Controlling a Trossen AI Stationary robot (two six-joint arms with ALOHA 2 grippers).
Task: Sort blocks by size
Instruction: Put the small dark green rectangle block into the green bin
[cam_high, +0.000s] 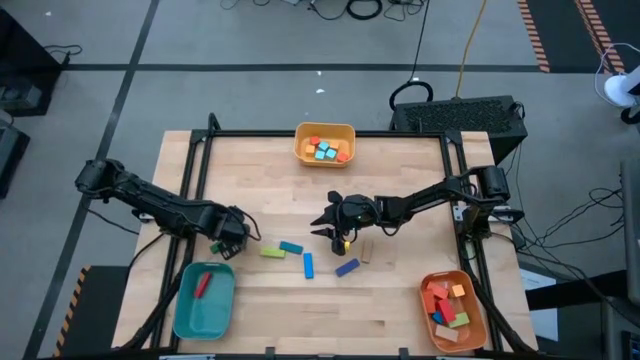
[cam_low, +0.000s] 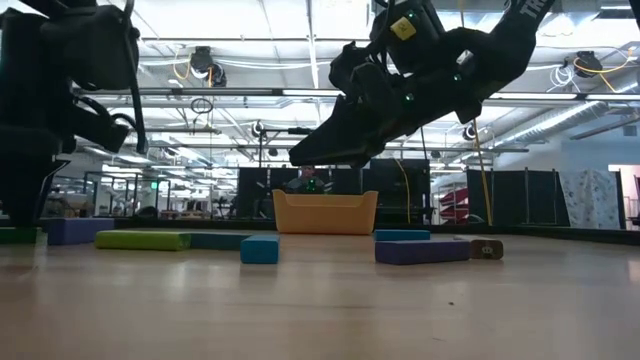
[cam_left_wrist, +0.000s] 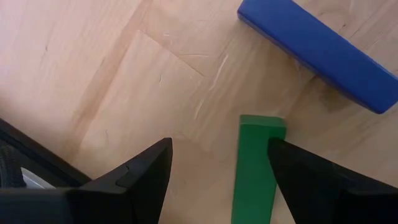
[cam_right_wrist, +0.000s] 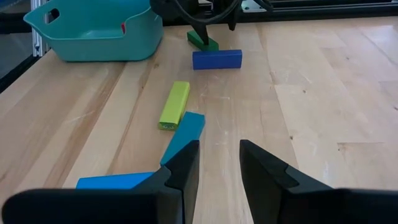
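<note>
My left gripper will next grab the green block by its long sides, so that it can go into the teal tray (cam_high: 204, 300).
A long green block (cam_left_wrist: 255, 168) lies flat on the table, a dark blue block (cam_left_wrist: 317, 46) just beyond its end. My left gripper (cam_left_wrist: 221, 146) points down over the green block, open. One finger stands on each side of it, the block close to one finger (cam_left_wrist: 311, 180), and no touch shows. In the high view this gripper (cam_high: 232, 240) is near the table's left side. My right gripper (cam_right_wrist: 219, 149) hangs over the table's middle (cam_high: 325, 225), open by a narrow gap, with nothing between its fingers. Lime (cam_right_wrist: 174, 104), teal (cam_right_wrist: 186, 134) and blue (cam_right_wrist: 112, 182) blocks lie in front of it.
A yellow tray (cam_high: 325, 128) with small blocks stands at the far edge. A teal tray (cam_high: 190, 310) holding a red piece sits near left, and an orange tray (cam_high: 470, 320) with several blocks near right. Another blue block (cam_high: 347, 267) and a tan one (cam_high: 366, 250) lie near the right gripper.
</note>
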